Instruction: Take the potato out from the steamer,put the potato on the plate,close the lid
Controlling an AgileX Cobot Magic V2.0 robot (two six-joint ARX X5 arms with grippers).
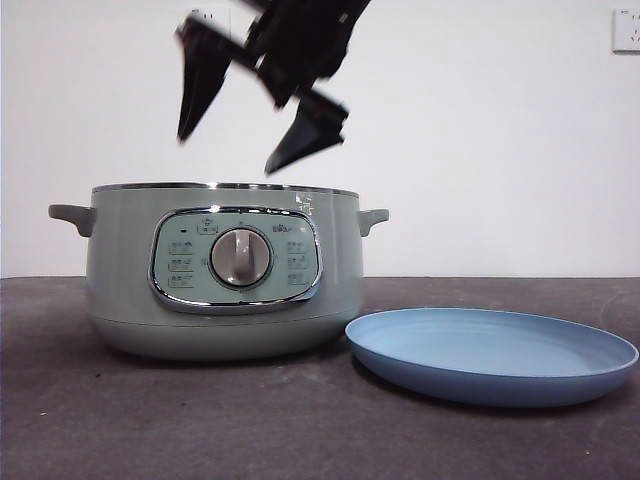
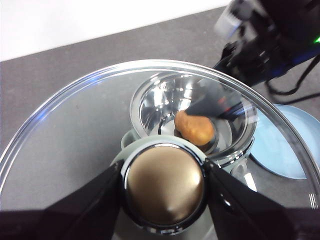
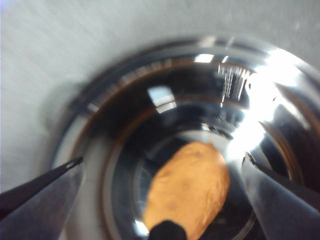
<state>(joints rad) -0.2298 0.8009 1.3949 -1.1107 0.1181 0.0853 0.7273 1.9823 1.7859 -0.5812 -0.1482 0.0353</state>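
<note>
The orange-brown potato needs to go on the light-blue plate (image 1: 490, 350), so my right gripper should grab the potato by its long rounded sides next.
The sage-green steamer (image 1: 220, 300) stands uncovered on the dark table, with the light-blue plate (image 1: 490, 350) lying next to it. The orange-brown potato (image 3: 187, 187) lies on the shiny steamer floor (image 2: 150, 105). My right gripper (image 1: 228, 152) hangs open just above the steamer's rim, its jaws spread to either side of the potato (image 2: 195, 127) and still above it. My left gripper (image 2: 164, 170) is shut on the knob of the glass lid (image 2: 75, 125) and holds it high over the steamer, out of the front view.
A white wall stands behind the table, with a socket (image 1: 626, 30) high on it. The plate (image 2: 285, 150) shows through the lid's glass beside the steamer. Dark cables trail behind the right arm.
</note>
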